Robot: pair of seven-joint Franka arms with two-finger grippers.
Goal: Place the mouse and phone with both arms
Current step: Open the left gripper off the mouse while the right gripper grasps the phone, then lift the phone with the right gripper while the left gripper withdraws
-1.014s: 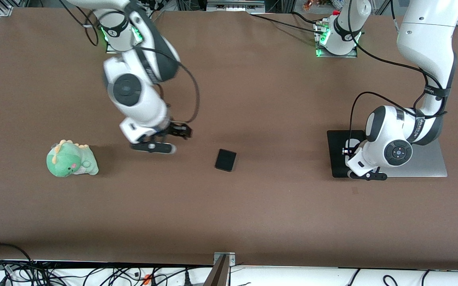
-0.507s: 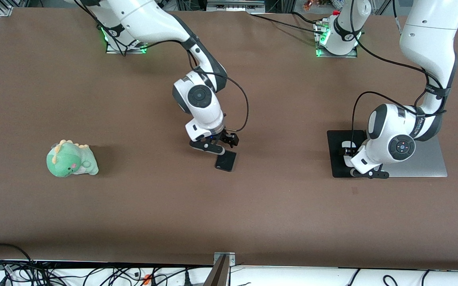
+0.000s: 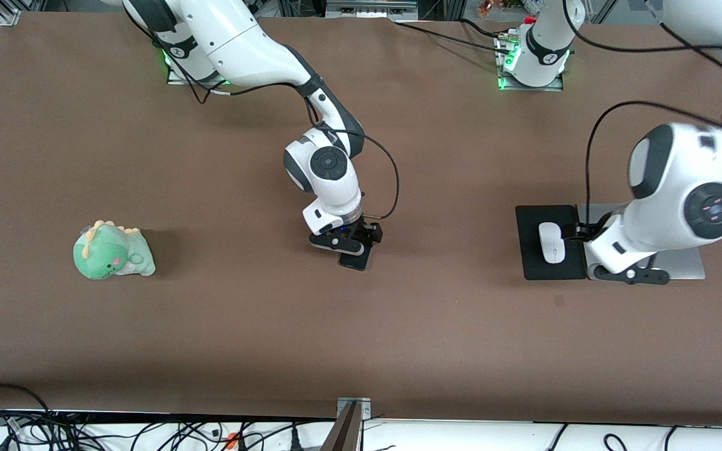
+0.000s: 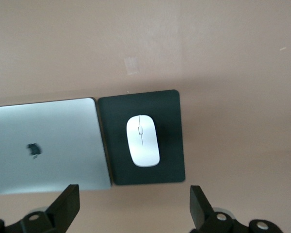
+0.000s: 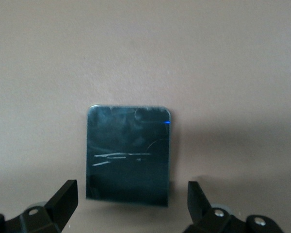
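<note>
The black phone's dark screen (image 5: 127, 150) should stay uncovered for placing, so my right gripper will next grab the phone by its long side edges.
The white mouse (image 3: 551, 242) lies on the black mouse pad (image 3: 529, 266) toward the left arm's end of the table; it also shows in the left wrist view (image 4: 142, 147). My left gripper (image 3: 629, 274) is open and empty, up in the air over the edge of the pad and the laptop, apart from the mouse. The black phone (image 3: 357, 259) lies flat on the table near the middle. My right gripper (image 3: 348, 245) is open, low over the phone. In the right wrist view its fingers (image 5: 65, 199) stand on either side of the phone (image 5: 128, 153), not closed on it.
A silver closed laptop (image 3: 680, 263) lies beside the mouse pad, partly under the left arm; it also shows in the left wrist view (image 4: 43, 141). A green plush dinosaur (image 3: 112, 252) sits toward the right arm's end of the table.
My right arm swung from near the plush over to the phone and came down over it. My left gripper rose off the mouse and shifted toward the laptop, uncovering the mouse.
</note>
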